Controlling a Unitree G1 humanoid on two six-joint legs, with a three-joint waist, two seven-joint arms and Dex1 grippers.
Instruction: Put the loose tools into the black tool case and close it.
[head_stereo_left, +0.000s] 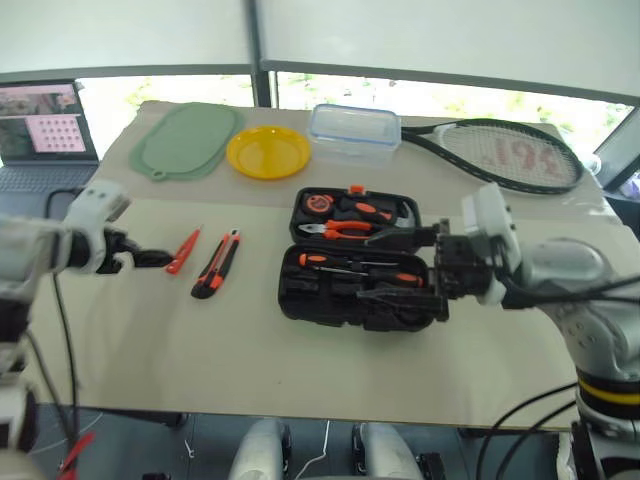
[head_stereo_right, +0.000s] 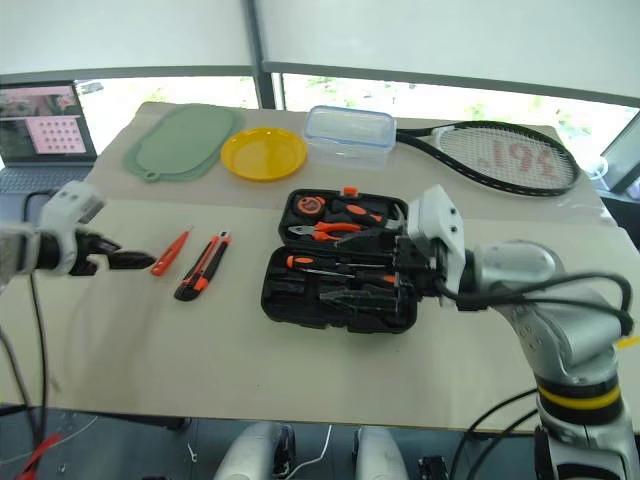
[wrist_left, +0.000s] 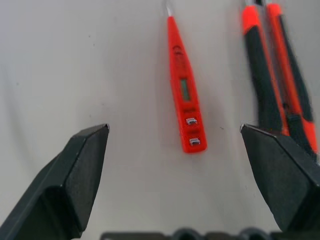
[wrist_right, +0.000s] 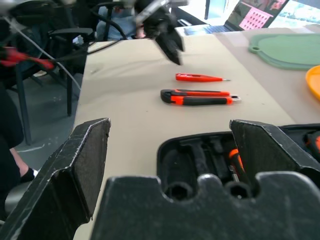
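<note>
My left gripper's fingers hover above the red tester, and closing now would miss it, so my left gripper should move about 3 cm toward the tester's metal tip and lower about 2 cm first, then close on the tester.
The black tool case lies open in the middle of the table, with two thin screwdrivers resting in its near half. My right gripper hovers open over the case's right side, nothing between its fingers. To the left of the case lie the small red tester and the orange-black utility knife, side by side. My left gripper is open just above the red tester, which points away between its fingers; the knife lies beside one finger.
Orange-handled pliers and a tape measure sit in the case's far half. At the back are a green mat, a yellow plate, a clear lidded box and a tennis racket. A laptop stands far left.
</note>
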